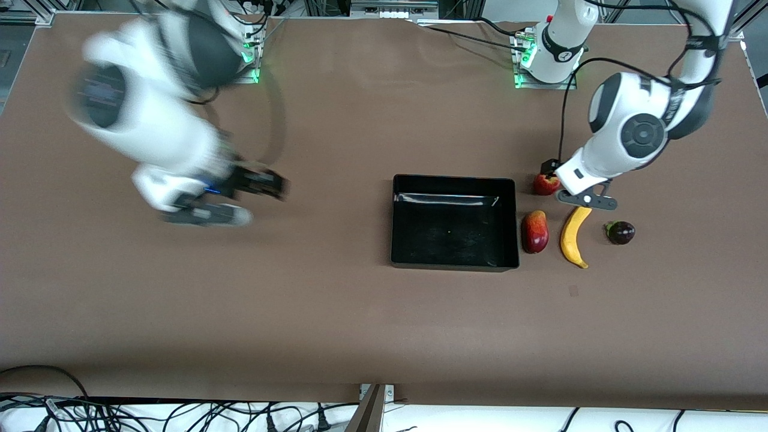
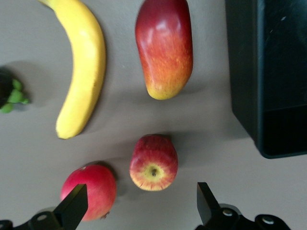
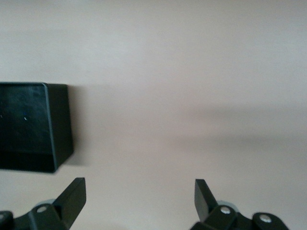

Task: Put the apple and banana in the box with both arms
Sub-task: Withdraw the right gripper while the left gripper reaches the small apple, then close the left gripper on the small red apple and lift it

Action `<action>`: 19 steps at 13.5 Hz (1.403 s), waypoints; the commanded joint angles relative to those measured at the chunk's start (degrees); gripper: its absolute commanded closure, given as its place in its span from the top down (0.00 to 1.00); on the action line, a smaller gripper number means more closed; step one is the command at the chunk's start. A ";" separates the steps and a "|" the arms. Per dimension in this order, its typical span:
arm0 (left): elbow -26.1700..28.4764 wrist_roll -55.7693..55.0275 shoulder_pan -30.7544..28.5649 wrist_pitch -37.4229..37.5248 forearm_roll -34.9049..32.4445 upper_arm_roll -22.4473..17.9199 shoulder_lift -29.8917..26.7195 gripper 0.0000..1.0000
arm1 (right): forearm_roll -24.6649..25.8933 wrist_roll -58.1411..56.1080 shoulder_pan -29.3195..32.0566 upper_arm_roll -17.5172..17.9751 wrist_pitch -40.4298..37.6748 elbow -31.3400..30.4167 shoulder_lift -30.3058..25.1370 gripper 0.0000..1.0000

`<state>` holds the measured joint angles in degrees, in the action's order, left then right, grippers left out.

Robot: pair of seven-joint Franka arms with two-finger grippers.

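Note:
I need to grab the apple next with my left gripper, holding it by its round red sides, so that I can put it in the black box.
The apple, red with yellow patches, lies on the table beside the box's corner; in the left wrist view its stem dimple shows. The yellow banana lies nearer the front camera. The black box is empty. My left gripper is open and empty above the apple and a pomegranate, with the apple just ahead of the gap between its fingers. My right gripper is open and empty over bare table toward the right arm's end, and looks blurred.
A red-yellow mango lies between the box and the banana. A uniformly red pomegranate sits beside the apple, under one left finger. A dark fruit with green leaves lies beside the banana.

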<state>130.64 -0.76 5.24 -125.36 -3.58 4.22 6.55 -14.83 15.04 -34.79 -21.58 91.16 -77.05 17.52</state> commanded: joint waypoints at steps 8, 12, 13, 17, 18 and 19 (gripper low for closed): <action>9.37 0.32 -0.67 -19.92 -6.61 0.09 7.07 1.00 | 10.61 -8.28 18.97 13.40 6.66 -28.76 -23.06 1.00; 9.02 0.32 -0.67 -19.31 -6.61 0.27 7.77 0.34 | 12.63 -8.45 18.80 13.40 8.68 -28.42 -22.18 1.00; 8.93 0.41 -0.67 -18.96 -6.61 0.27 7.77 0.16 | 12.72 -8.45 18.71 13.40 8.77 -27.89 -21.74 1.00; -0.60 0.23 -0.14 -1.01 -5.30 2.27 5.06 0.07 | 15.62 -8.10 18.18 13.58 8.95 -23.86 -19.29 1.00; -7.00 0.32 -0.14 7.50 -3.73 3.77 5.05 0.07 | 16.32 -8.19 17.57 13.66 8.34 -22.80 -18.41 1.00; -12.63 0.32 0.03 13.76 -2.15 4.65 5.57 0.07 | 17.02 -8.62 17.57 13.66 8.33 -22.62 -17.44 1.00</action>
<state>128.28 -0.77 5.01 -123.85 -8.06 6.81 12.87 0.41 7.24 -17.35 -8.65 100.52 -102.48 -2.58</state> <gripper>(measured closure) 0.344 0.000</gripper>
